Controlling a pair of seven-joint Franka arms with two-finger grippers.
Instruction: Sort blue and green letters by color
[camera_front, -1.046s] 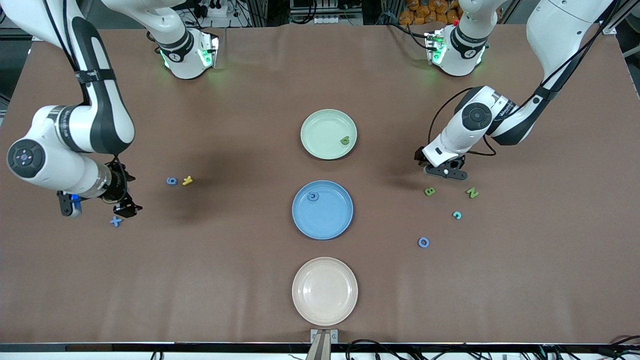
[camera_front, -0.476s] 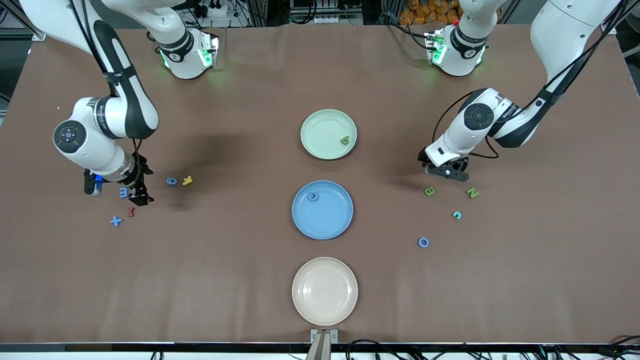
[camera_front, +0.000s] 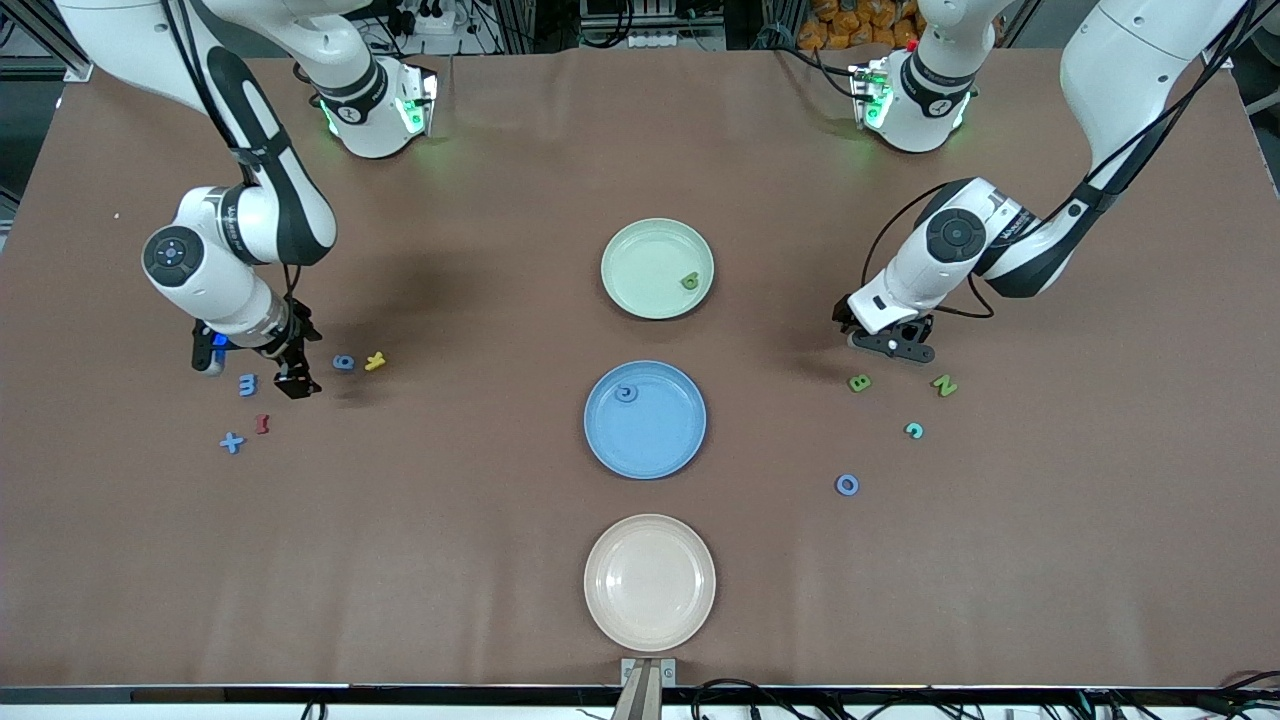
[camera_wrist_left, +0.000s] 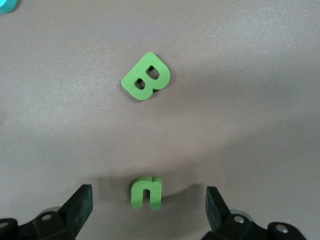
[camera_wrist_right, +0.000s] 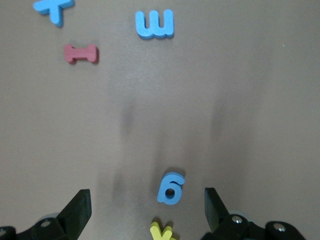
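Observation:
The green n (camera_wrist_left: 146, 182) is ready for my left gripper to close on it: the ends of both fingers meet their shadows on the tabletop on either side of the n.
My right gripper (camera_front: 292, 378) is open, low over the table beside a blue 6 (camera_front: 343, 362); in the right wrist view the 6 (camera_wrist_right: 170, 188) lies between the open fingers (camera_wrist_right: 75, 210). A blue m (camera_front: 248, 385) and blue X (camera_front: 232, 443) lie nearby. My left gripper (camera_front: 890, 345) is open over a small green n (camera_wrist_left: 146, 192), hidden in the front view. A green B (camera_front: 859, 383) (camera_wrist_left: 146, 76), green N (camera_front: 944, 385) and blue O (camera_front: 847, 485) lie near it. The green plate (camera_front: 640, 250) holds a green piece (camera_front: 690, 282); the blue plate (camera_front: 650, 440) holds a blue one (camera_front: 626, 393).
A yellow Y (camera_front: 375, 361) is close to the blue 6, and a dark red I (camera_front: 262, 424) lies by the X. A teal c (camera_front: 914, 430) lies near the green N. A beige plate (camera_front: 650, 582) sits nearest the front camera.
My right arm has swung from over the blue X toward the blue 6, uncovering the blue E and the red I. My left gripper has hardly moved.

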